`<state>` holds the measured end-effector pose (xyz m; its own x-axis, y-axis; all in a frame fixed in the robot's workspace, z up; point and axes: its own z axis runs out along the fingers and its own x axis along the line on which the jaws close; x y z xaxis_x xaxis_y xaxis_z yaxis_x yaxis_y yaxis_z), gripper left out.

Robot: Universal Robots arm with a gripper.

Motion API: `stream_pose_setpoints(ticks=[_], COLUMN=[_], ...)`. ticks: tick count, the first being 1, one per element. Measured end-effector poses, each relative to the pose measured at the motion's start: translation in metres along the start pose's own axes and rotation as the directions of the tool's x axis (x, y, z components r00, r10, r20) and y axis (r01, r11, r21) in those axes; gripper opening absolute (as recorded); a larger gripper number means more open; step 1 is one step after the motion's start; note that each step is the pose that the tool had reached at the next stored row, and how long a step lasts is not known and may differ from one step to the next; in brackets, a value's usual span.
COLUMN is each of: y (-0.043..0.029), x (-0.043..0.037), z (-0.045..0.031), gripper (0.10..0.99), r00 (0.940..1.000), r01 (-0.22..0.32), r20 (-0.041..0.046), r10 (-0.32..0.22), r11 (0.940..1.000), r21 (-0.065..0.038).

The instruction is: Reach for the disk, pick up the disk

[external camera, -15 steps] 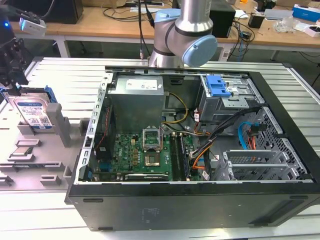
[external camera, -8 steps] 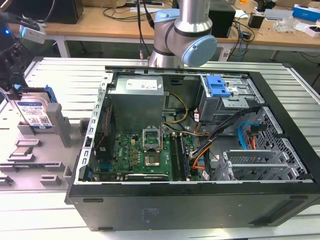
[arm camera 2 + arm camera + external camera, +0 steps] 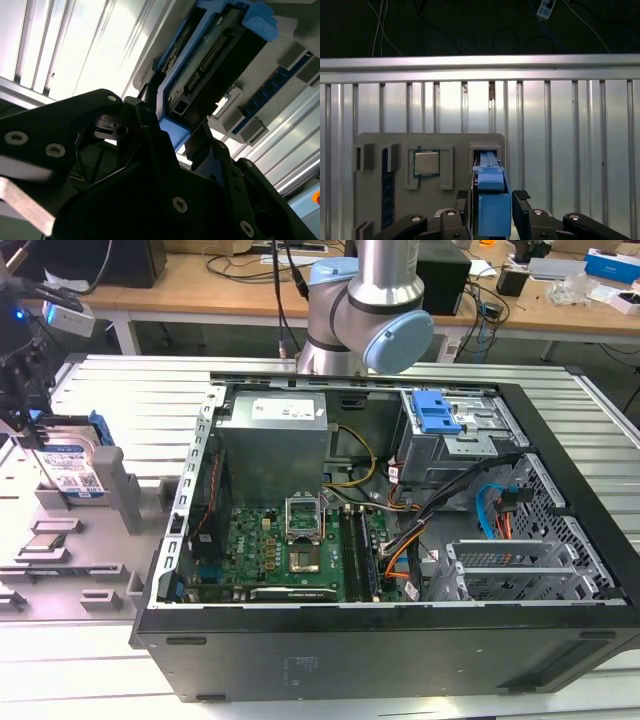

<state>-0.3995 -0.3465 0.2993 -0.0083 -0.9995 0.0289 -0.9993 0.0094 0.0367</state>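
The disk's blue bracket is between my gripper's fingers, one on either side, so I need to close on the disk (image 3: 72,468) now, and that would hold it.
The disk (image 3: 72,468) stands on edge in a slot of a grey holder plate (image 3: 70,570) at the exterior view's left. It is silver with a blue-and-white label and a blue bracket. My dark gripper (image 3: 25,405) hangs just above it. In both wrist views my gripper (image 3: 493,199) (image 3: 176,125) straddles the disk's (image 3: 490,175) blue bracket end. One of the fingers (image 3: 522,206) sits on each side of it. A thin bright gap shows between the disk (image 3: 215,55) and one of the fingers (image 3: 206,145). The gripper looks open around it.
An open computer case (image 3: 560,660) fills the middle and the exterior view's right, with a grey power-supply box (image 3: 275,440) and a small blue latch (image 3: 433,412) inside. A square chip (image 3: 426,163) lies in a pocket of the holder plate, beside the disk. Ribbed metal tabletop (image 3: 570,150) surrounds it.
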Motion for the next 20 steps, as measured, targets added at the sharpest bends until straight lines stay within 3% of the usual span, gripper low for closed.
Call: stream_pose_setpoints(ticks=[4, 9, 12, 20], y=[-0.0002, -0.0002, -0.0002, -0.0002], x=[-0.0002, -0.0002, -0.0002, -0.0002], z=[0.0051, 0.0059, 0.0059, 0.0061], gripper=[0.482, 0.482, 0.365, 0.365], r00=[1.0000, 1.0000, 1.0000, 1.0000], r01=[0.005, 0.005, 0.005, 0.005], r20=[-0.0009, -0.0011, -0.0011, -0.0011], r10=[-0.005, -0.005, -0.005, -0.005], r11=[1.0000, 1.0000, 1.0000, 1.0000], r21=[0.000, 0.000, 0.000, 0.000])
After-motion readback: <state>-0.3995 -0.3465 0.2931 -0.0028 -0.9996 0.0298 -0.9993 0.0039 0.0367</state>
